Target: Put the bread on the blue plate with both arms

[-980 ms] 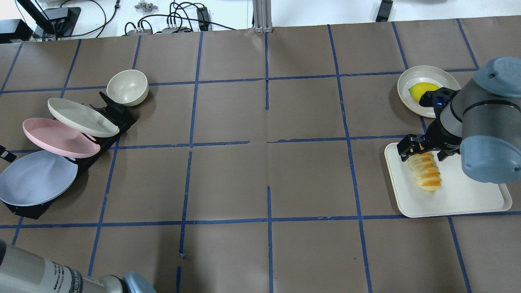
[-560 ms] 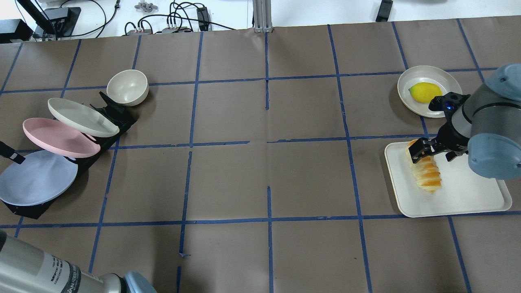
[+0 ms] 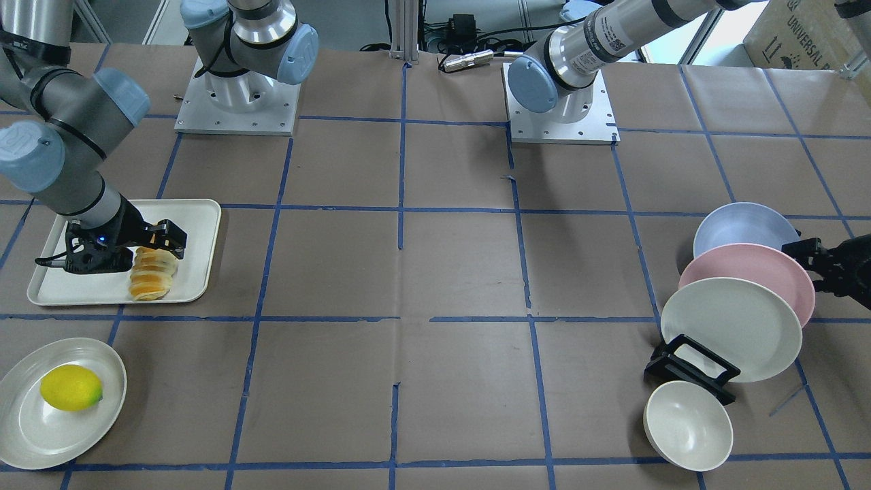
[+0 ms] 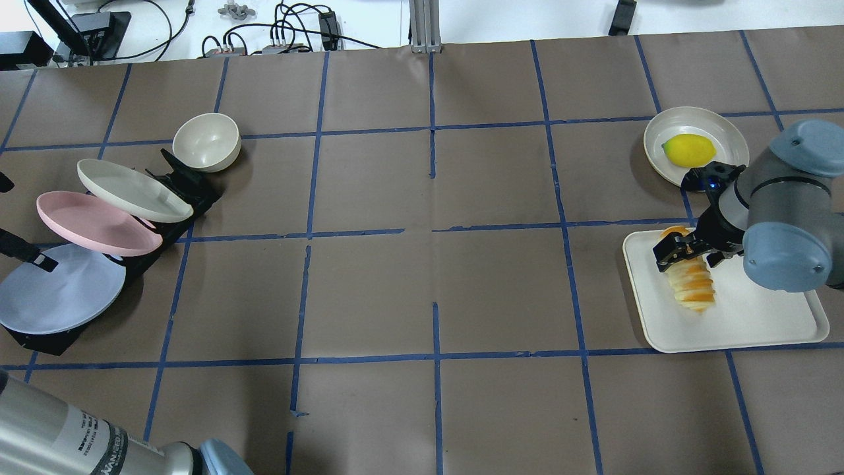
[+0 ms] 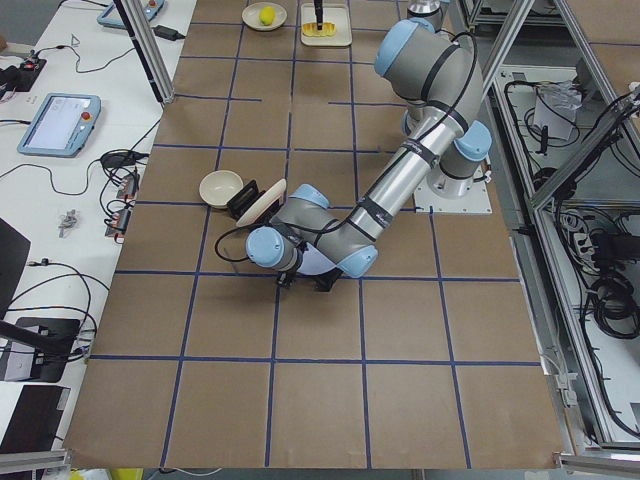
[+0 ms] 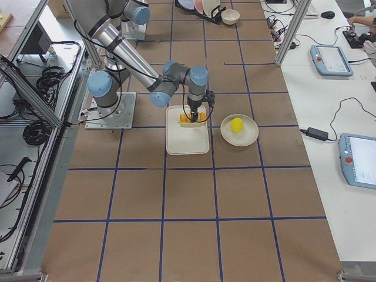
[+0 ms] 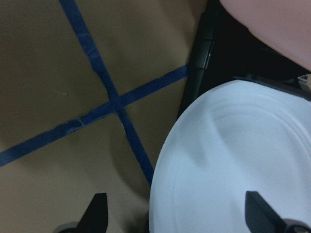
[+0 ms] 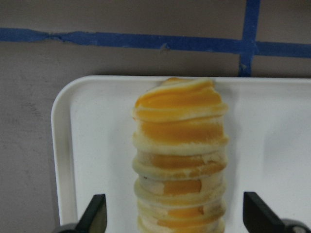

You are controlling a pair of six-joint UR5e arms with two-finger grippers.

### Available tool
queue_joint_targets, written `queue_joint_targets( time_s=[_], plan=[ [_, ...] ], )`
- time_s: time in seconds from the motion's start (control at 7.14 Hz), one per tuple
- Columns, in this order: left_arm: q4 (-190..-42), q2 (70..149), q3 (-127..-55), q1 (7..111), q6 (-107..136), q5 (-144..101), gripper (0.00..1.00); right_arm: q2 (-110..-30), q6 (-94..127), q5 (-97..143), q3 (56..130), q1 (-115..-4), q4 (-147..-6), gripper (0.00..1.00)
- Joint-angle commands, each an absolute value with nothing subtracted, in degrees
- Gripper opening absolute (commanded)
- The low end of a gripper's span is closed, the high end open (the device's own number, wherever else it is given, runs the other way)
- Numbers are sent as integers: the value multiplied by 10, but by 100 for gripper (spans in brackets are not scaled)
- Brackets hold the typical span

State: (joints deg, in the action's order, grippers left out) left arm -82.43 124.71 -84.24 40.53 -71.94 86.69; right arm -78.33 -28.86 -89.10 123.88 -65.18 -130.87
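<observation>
I need to grip the blue plate by its outer rim (image 3: 793, 231) with my left gripper next, because the pink plate (image 3: 747, 273) leans close against the blue plate's side.
The striped orange and cream bread (image 4: 690, 282) lies on a cream tray (image 4: 758, 323) at the table's right. My right gripper (image 4: 686, 253) is open and straddles the bread's far end. In the right wrist view the bread (image 8: 180, 155) runs between the two fingertips (image 8: 97, 213), which stand apart from it. The blue plate (image 4: 59, 290) leans in a black rack (image 4: 188, 188) at the far left. My left gripper (image 4: 13, 221) is open at the plate's far rim. In the left wrist view the plate (image 7: 233, 160) lies between the spread fingers.
A pink plate (image 4: 92, 224) and a cream plate (image 4: 132, 191) lean in the same rack behind the blue one. A cream bowl (image 4: 206, 142) sits by the rack's end. A yellow lemon (image 4: 689, 150) lies on a cream plate (image 4: 728, 128) beyond the tray.
My left gripper's finger has come further in from the left edge over the blue plate's rim. My right gripper has shifted and turned over the bread's far end, uncovering the lemon.
</observation>
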Motion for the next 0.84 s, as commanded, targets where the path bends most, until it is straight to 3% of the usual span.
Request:
queue_joint_targets(
  time_s=[0.0, 0.14, 0.28, 0.42, 0.7],
  plan=[
    [-824, 1264, -833, 394, -721, 866, 84, -758, -288, -889, 1238, -652, -1334, 94],
    [-824, 1261, -834, 395, -720, 868, 55, -758, -289, -892, 1236, -652, -1335, 84],
    [-824, 1261, -834, 395, -719, 870, 38, -758, -290, -895, 1234, -652, -1335, 62],
    [-824, 1256, -834, 399, -712, 874, 6, -761, -287, -895, 1234, -652, -1335, 40],
    [-824, 1249, -833, 400, -713, 850, 0, -767, -280, -894, 1232, -653, -1334, 27]
  ],
)
